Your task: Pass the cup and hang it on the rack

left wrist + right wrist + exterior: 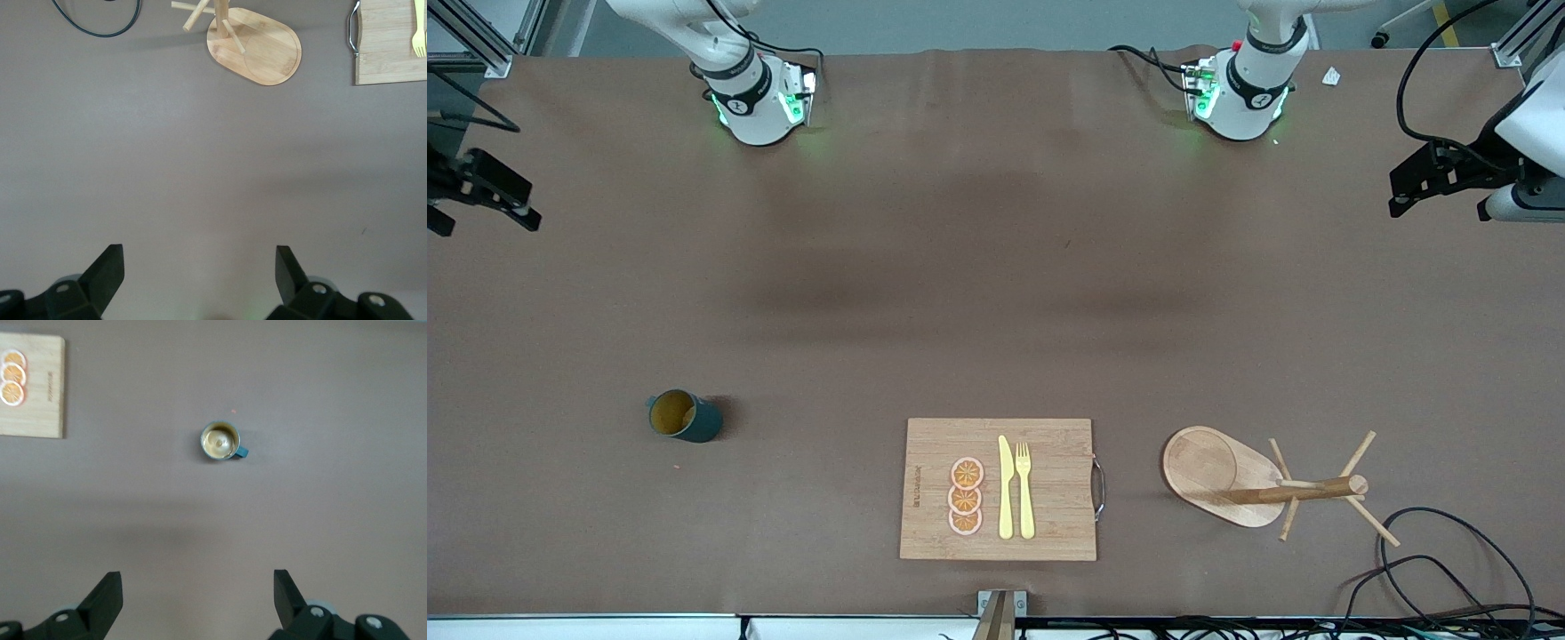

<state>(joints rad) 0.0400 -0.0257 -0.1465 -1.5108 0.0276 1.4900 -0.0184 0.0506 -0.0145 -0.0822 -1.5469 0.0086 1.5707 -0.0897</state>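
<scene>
My right gripper is to reach for the teal cup and hold it by its rim. The cup's handle then stays free for the pass and the rack.
The teal-green cup stands upright on the brown table toward the right arm's end, its mustard inside showing. It also shows in the right wrist view. The wooden rack stands upright toward the left arm's end, near the front edge, and shows in the left wrist view. My right gripper is open and empty, high over bare table between its base and the cup. My left gripper is open and empty, high over bare table between its base and the rack.
A bamboo cutting board lies between cup and rack, with orange slices, a yellow knife and a fork on it. Black cables lie beside the rack near the table's front corner.
</scene>
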